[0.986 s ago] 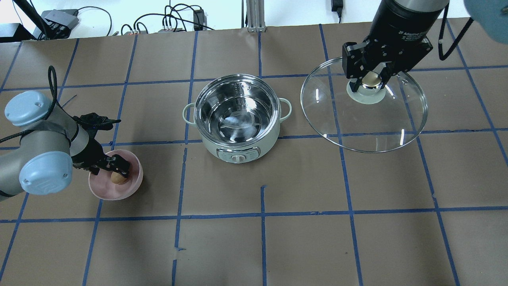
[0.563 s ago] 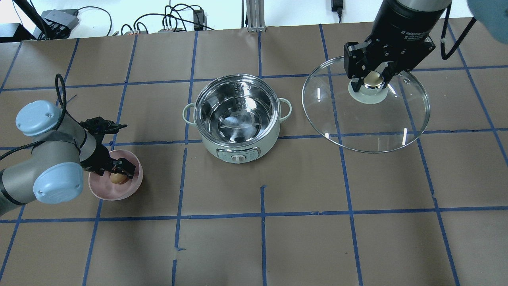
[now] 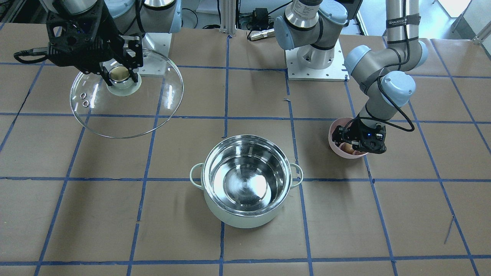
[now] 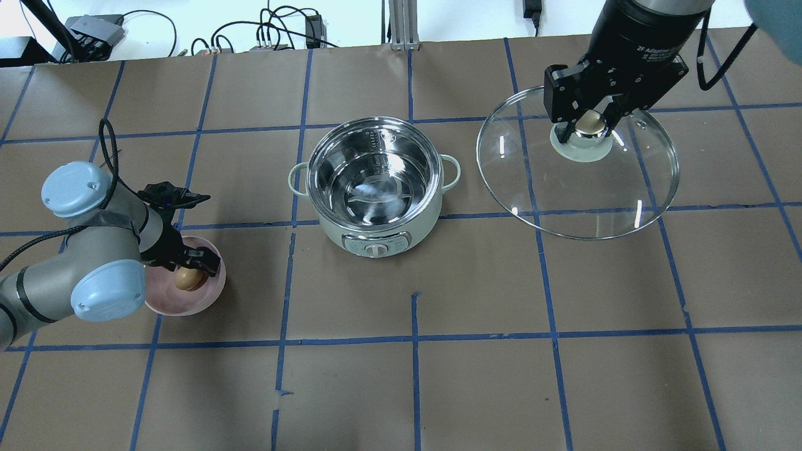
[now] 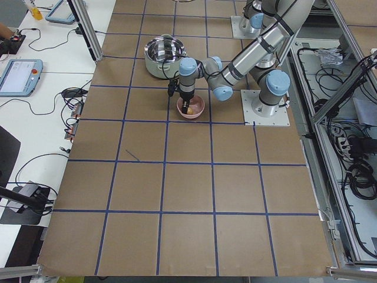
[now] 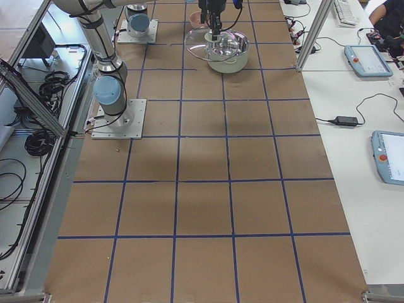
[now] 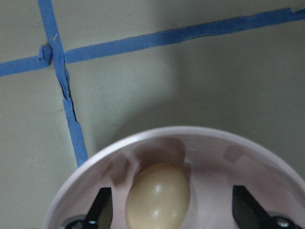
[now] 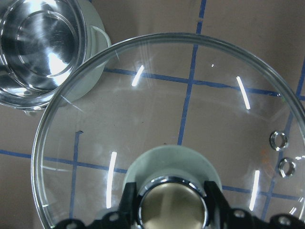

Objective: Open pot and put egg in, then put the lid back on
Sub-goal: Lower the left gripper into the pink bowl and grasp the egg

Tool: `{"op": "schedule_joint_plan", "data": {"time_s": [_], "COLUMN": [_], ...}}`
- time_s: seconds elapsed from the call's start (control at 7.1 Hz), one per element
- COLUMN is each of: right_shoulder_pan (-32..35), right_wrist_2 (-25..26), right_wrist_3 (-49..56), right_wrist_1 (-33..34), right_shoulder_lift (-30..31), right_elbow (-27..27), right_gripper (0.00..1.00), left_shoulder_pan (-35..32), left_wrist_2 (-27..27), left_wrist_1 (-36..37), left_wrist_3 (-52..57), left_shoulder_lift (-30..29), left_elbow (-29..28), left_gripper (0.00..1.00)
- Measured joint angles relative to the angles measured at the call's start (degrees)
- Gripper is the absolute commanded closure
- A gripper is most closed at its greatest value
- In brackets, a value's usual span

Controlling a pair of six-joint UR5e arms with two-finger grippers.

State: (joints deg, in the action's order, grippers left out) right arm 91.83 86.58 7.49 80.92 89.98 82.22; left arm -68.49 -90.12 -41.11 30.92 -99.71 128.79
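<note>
I should next grab the light-brown egg around its rounded shell point(image 3: 347, 148) with my left gripper, so that I can put the egg in the pot point(image 3: 246, 179).
The mint-green pot point(image 4: 332, 225) stands open at the table's middle, steel inside bare; it also shows in the front view point(image 3: 245, 219). My right gripper point(image 4: 589, 123) is shut on the beige knob of the glass lid point(image 4: 576, 188) and holds it above the table, right of the pot; the right wrist view shows the lid point(image 8: 167, 95). The light-brown egg point(image 4: 187, 279) lies in a pink bowl point(image 4: 188, 305). My left gripper point(image 4: 189, 270) is down in the bowl, open, with fingers point(image 7: 100, 210) on either side of the egg point(image 7: 157, 195), not touching it.
The table is brown paper with a blue tape grid. Cables and power boxes point(image 4: 94, 28) lie along the far edge. The two arm bases point(image 3: 314, 65) stand on the robot's side. The pot's control panel point(image 4: 376, 244) faces the robot.
My left gripper has come down a little over the egg in the bowl and begun to close. The right gripper with the lid has shifted very slightly.
</note>
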Motion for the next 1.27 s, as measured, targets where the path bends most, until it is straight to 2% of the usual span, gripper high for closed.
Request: {"op": "schedule_joint_plan", "data": {"time_s": [0.28,0.42,0.56,1.13,1.27], "right_shoulder_pan": [-0.2,-0.2,-0.3,-0.4,-0.4], "right_wrist_2": [0.1,0.3,0.4,0.5,0.5], "right_wrist_3": [0.0,-0.2,-0.3,-0.3,-0.3], "right_wrist_1": [-0.3,-0.4,-0.5,-1.0,-1.2], "right_shoulder_lift": [0.1,0.1,0.1,0.1,0.1], "right_elbow": [-0.3,-0.4,-0.5,-0.6,-0.6], "right_gripper": [0.95,0.95,0.95,0.95,0.95], "left_shoulder_pan": [0.0,-0.1,-0.1,-0.1,-0.1], "left_wrist_2": [0.3,0.3,0.3,0.3,0.4], "left_wrist_1": [0.3,0.2,0.1,0.0,-0.1], "left_wrist_3": [-0.1,-0.1,-0.1,-0.9,-1.0], "left_shoulder_lift": [-0.4,-0.4,-0.4,-0.3,-0.3], "left_elbow": [-0.1,-0.1,-0.1,-0.3,-0.3], "left_gripper": [0.56,0.65,0.85,0.90,0.96]}}
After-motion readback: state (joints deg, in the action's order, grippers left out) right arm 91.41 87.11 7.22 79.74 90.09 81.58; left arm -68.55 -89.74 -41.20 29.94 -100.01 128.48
